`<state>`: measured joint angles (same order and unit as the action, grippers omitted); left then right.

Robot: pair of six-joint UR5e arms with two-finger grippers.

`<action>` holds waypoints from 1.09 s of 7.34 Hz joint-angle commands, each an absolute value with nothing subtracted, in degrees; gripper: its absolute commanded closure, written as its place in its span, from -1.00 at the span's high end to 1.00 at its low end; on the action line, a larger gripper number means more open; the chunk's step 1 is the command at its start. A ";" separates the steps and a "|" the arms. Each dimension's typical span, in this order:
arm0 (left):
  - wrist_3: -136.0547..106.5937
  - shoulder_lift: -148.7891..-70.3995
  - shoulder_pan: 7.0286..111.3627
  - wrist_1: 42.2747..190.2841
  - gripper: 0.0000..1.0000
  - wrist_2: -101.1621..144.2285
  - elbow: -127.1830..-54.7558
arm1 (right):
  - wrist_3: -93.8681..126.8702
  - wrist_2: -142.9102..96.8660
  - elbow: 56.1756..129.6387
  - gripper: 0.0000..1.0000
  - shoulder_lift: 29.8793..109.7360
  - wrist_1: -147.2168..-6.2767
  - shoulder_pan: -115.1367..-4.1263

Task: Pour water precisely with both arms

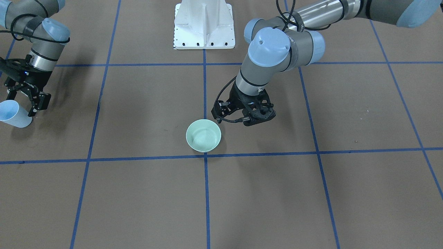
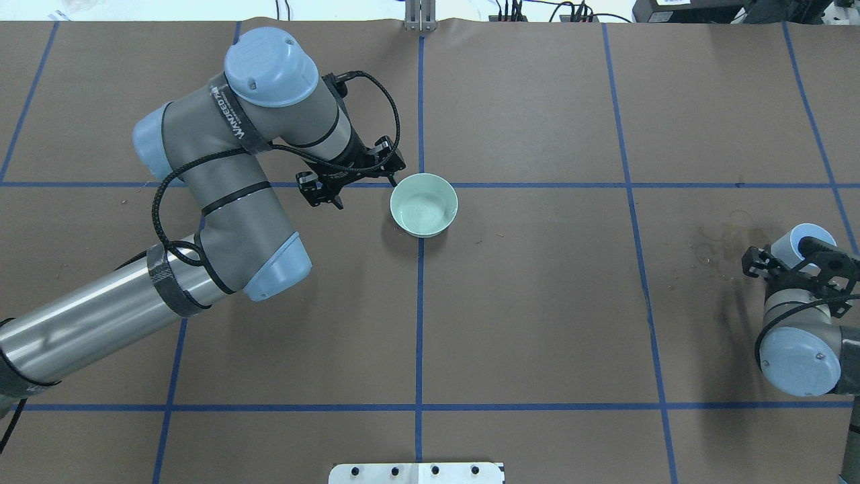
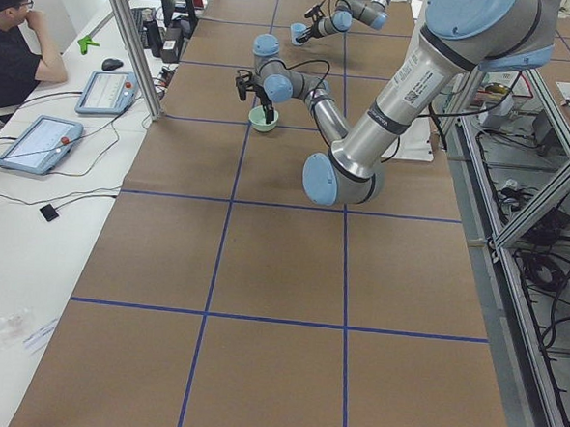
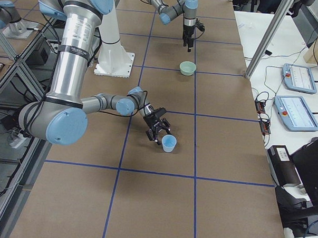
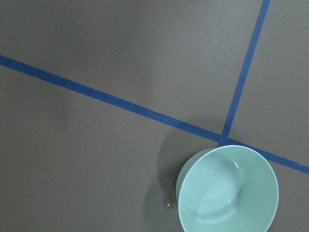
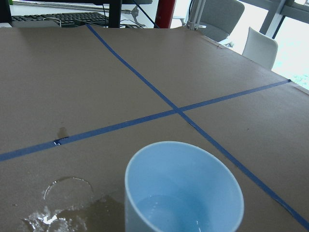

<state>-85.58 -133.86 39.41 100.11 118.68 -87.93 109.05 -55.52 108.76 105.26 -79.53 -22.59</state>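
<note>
The light-blue cup should next be grabbed by its body (image 1: 16,118) with my right gripper, so that it can pour water precisely into the mint-green bowl (image 1: 203,135).
A mint-green bowl (image 2: 424,205) stands at a tape crossing mid-table, and it also shows in the left wrist view (image 5: 227,191). Faint glints of water (image 5: 233,195) lie in it. My left gripper (image 2: 355,183) hangs empty above and just beside the bowl, its fingers looking spread. A light-blue cup (image 1: 14,114) stands upright at the table's right end and holds a little water (image 6: 169,208). My right gripper (image 1: 26,100) is open, low over the table, with the cup just past its fingertips and not gripped.
A wet patch (image 6: 53,212) lies on the brown paper next to the cup. Small drops (image 5: 167,200) lie beside the bowl. The white pedestal (image 1: 204,24) stands at the robot's side. An operator (image 3: 10,42) sits at a side desk with tablets (image 3: 38,140).
</note>
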 commanded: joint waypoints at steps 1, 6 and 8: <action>-85.60 -133.86 38.76 100.11 1.00 118.56 -87.89 | 109.07 -55.11 107.76 1.00 105.03 -79.54 -22.59; -85.61 -134.03 37.53 100.11 1.00 117.60 -87.89 | 109.16 -54.14 105.74 1.00 104.50 -79.54 -22.68; -85.61 -134.12 37.44 100.11 1.00 117.60 -87.80 | 109.16 -54.05 104.86 1.00 102.67 -79.89 -22.68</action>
<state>-85.61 -134.04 37.54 100.11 117.61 -87.83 109.16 -54.15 105.46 103.76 -79.66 -22.67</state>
